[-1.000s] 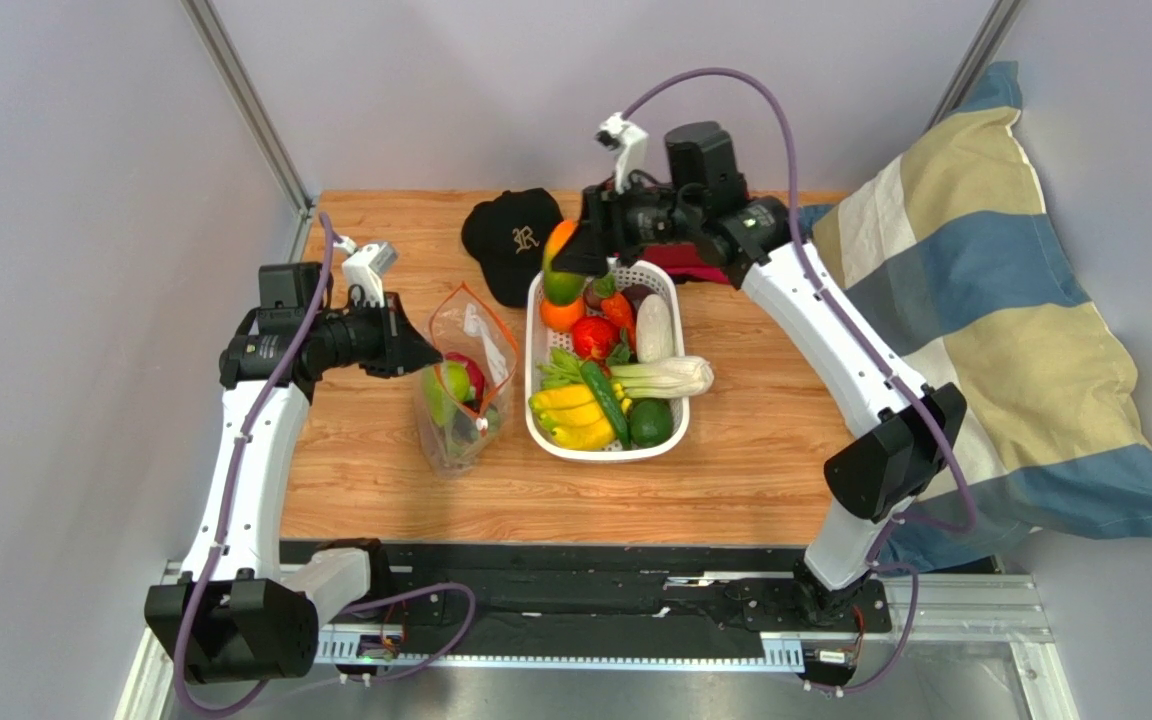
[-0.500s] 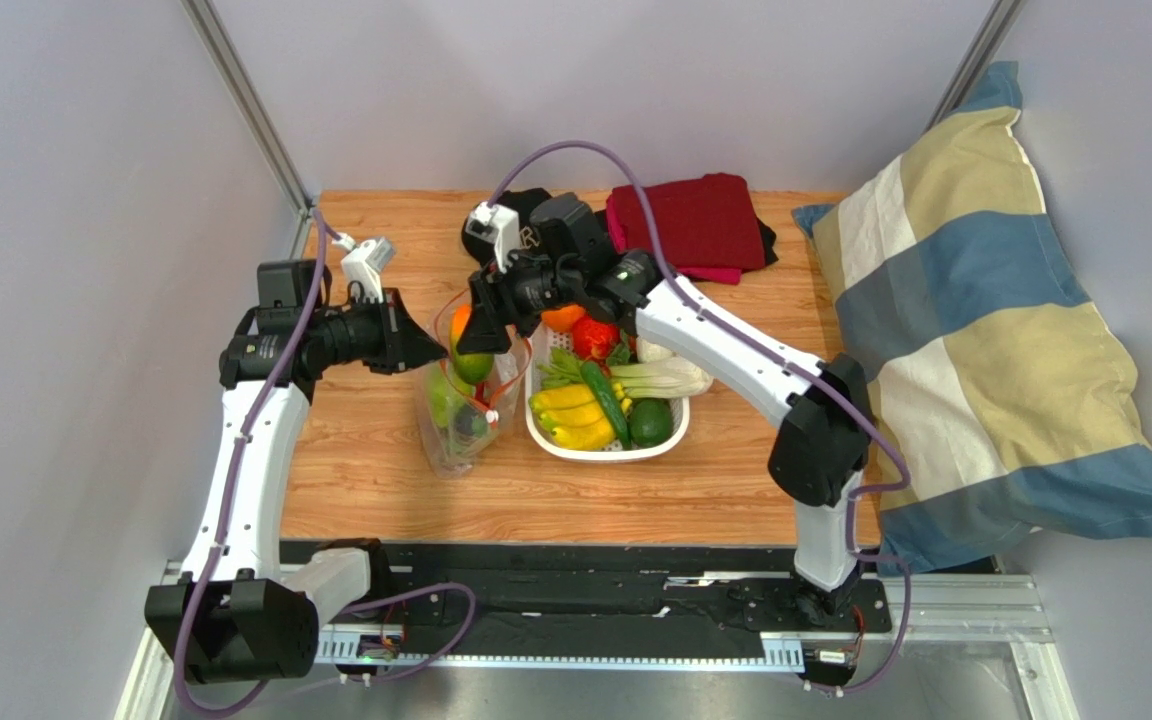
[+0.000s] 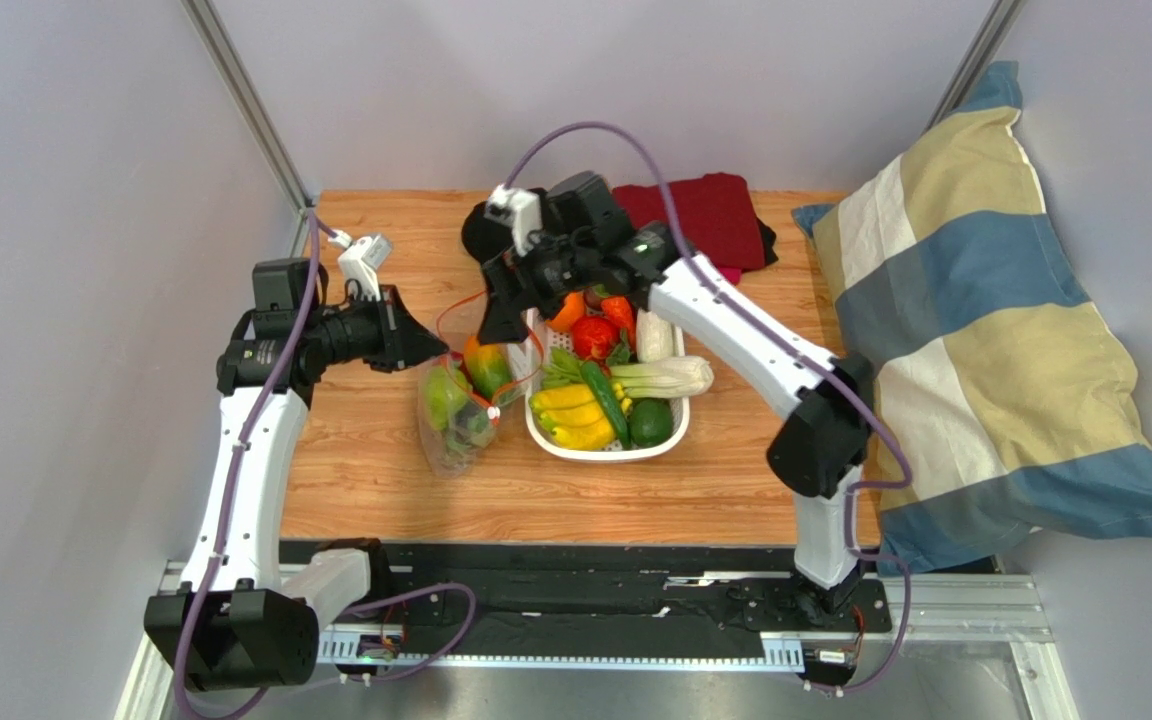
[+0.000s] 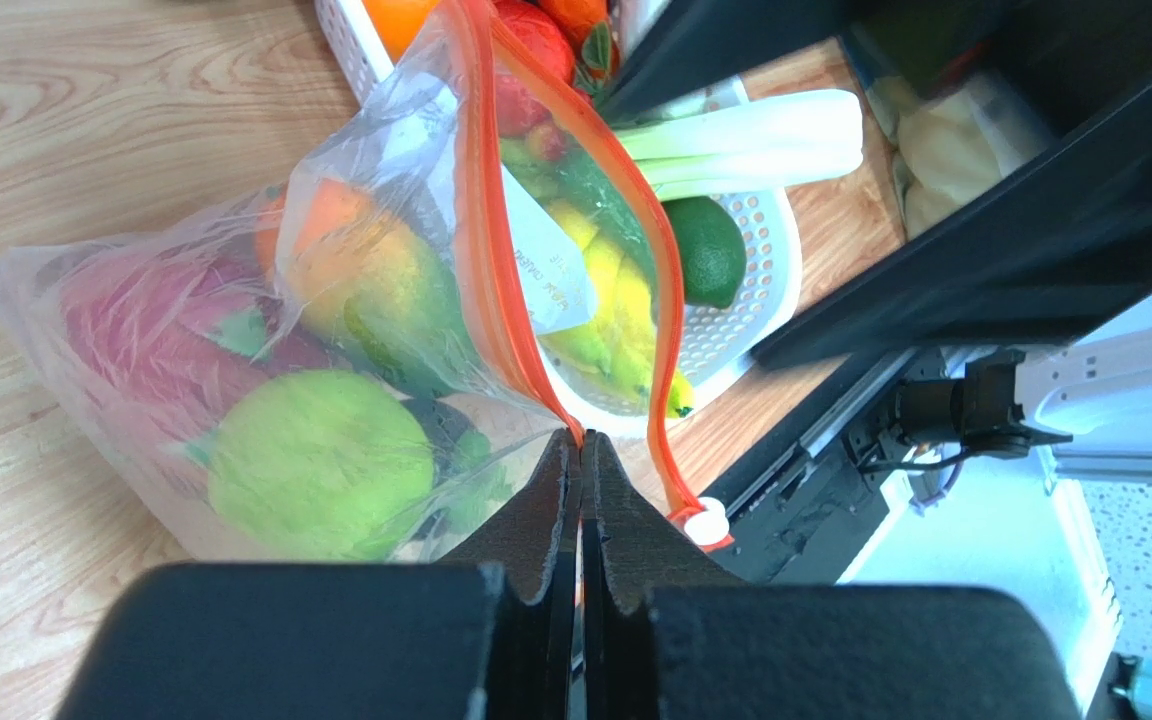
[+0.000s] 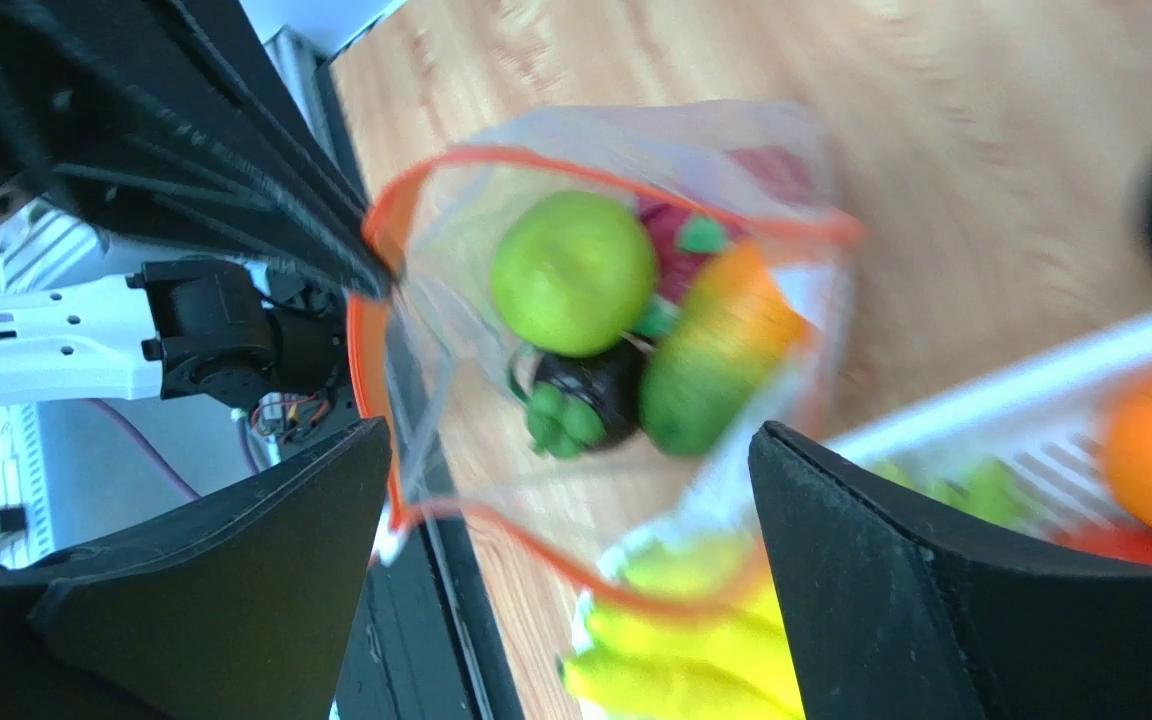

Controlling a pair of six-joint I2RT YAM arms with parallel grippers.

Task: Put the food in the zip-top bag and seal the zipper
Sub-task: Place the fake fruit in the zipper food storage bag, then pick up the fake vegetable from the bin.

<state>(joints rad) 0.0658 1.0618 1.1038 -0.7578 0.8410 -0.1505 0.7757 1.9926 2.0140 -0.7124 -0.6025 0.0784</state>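
My right gripper grips the long white vegetable in the basket by its bare end (image 3: 693,375) next, to place the vegetable lengthwise into the bag (image 3: 455,413).
The clear zip-top bag (image 3: 455,413) stands on the table left of the white basket, mouth up and open. My left gripper (image 4: 582,438) is shut on the bag's rim at the red zipper (image 4: 489,255), whose pale tab (image 4: 705,521) hangs beside my fingers. Inside the bag lie the pink dragon fruit (image 4: 147,330), the round green fruit (image 4: 319,465), the orange-green mango (image 4: 364,285) and a small dark fruit (image 5: 597,393). My right gripper (image 5: 570,435) hovers open just above the bag's mouth, nothing between its fingers. From above, that gripper (image 3: 504,318) sits over the mango (image 3: 485,365).
The white basket (image 3: 597,450) to the right of the bag holds yellow bananas (image 5: 687,630), white-stemmed greens and other produce. A black cap (image 3: 495,228) and a red cloth (image 3: 695,218) lie at the back. A striped pillow (image 3: 988,330) fills the right side.
My right gripper carried the mango from over the basket to the bag's mouth and opened; the mango now lies inside the bag. The left gripper has kept its hold.
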